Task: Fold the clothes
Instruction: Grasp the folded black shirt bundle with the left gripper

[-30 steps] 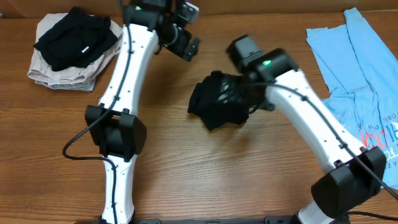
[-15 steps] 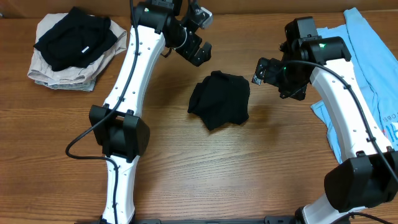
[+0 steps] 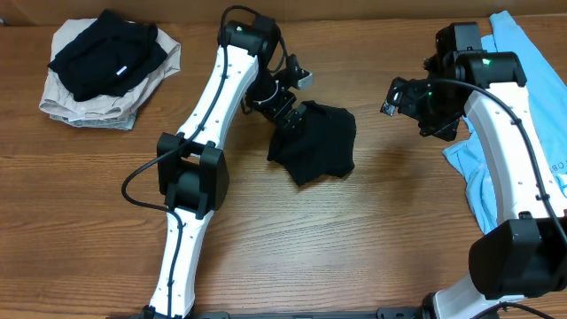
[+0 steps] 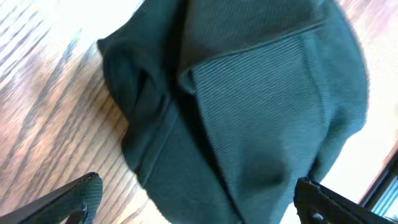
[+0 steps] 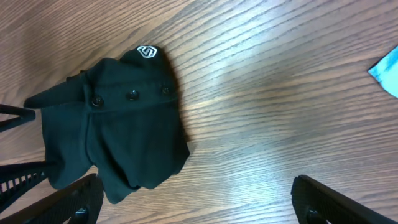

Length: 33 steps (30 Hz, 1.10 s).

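The left gripper grabs the folded black garment, layers together, at its edge facing the stack next, to lay it there still folded.
A black garment (image 3: 314, 146), folded into a small bundle with a white logo (image 5: 147, 52) and buttons, lies on the table middle. My left gripper (image 3: 285, 113) is open, right at the bundle's upper left edge; in the left wrist view the dark cloth (image 4: 249, 106) fills the frame between the open fingers (image 4: 199, 205). My right gripper (image 3: 400, 96) is open and empty, above the table to the right of the bundle; its fingers (image 5: 199, 202) frame bare wood. A light-blue tee with red print (image 3: 523, 97) lies spread at the right edge.
A stack of folded clothes (image 3: 106, 66), black on beige, sits at the back left. The table (image 3: 266, 239) is brown wood. A corner of the blue tee (image 5: 388, 68) shows in the right wrist view.
My right gripper moved right and up, away from the black bundle. My left gripper came down and right onto the bundle's upper left edge.
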### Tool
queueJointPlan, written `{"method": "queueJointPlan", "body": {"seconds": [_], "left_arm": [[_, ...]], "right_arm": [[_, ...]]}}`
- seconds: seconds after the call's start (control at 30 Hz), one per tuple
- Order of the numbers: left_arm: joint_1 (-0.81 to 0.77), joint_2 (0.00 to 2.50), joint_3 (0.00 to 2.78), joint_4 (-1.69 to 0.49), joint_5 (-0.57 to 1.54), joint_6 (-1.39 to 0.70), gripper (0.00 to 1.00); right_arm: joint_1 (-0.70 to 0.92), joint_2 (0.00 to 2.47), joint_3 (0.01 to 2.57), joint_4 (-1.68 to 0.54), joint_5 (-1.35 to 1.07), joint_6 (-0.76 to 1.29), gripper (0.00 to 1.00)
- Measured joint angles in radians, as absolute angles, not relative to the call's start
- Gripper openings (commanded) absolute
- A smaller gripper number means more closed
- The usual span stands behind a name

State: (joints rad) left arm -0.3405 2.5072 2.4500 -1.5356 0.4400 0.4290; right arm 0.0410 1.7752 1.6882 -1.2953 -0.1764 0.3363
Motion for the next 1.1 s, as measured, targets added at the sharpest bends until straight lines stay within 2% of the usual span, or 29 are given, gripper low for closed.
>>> {"method": "queueJointPlan", "body": {"seconds": [0.27,0.5,0.57,0.73,0.77,0.8,0.83,0.87,1.1], "left_arm": [[-0.341,2.555,2.450,-1.570,0.401,0.388,1.00],[-0.339,2.656,2.453,-1.600,0.482,0.381,0.98],[-0.339,2.659,2.453,-1.590,0.501,0.378,0.91],[-0.351,2.661,2.453,-1.564,0.528,0.364,0.63],[-0.354,2.661,2.453,-1.559,0.533,0.361,0.53],[-0.360,2.661,2.453,-1.552,0.539,0.352,0.35],[-0.364,2.661,2.453,-1.544,0.542,0.348,0.12],[-0.369,2.661,2.453,-1.538,0.547,0.345,0.04],[-0.402,2.661,2.453,-1.523,0.569,0.334,0.04]], "right_arm": [[0.041,1.774,1.688,-1.296,-0.176,0.331,1.00],[0.041,1.774,1.688,-1.294,-0.176,0.331,1.00],[0.041,1.774,1.688,-1.294,-0.176,0.331,1.00],[0.041,1.774,1.688,-1.289,-0.176,0.331,1.00],[0.041,1.774,1.688,-1.287,-0.176,0.331,1.00],[0.041,1.774,1.688,-1.285,-0.176,0.331,1.00],[0.041,1.774,1.688,-1.284,-0.176,0.331,1.00],[0.041,1.774,1.688,-1.283,-0.176,0.331,1.00],[0.041,1.774,1.688,-1.283,-0.176,0.329,1.00]]}}
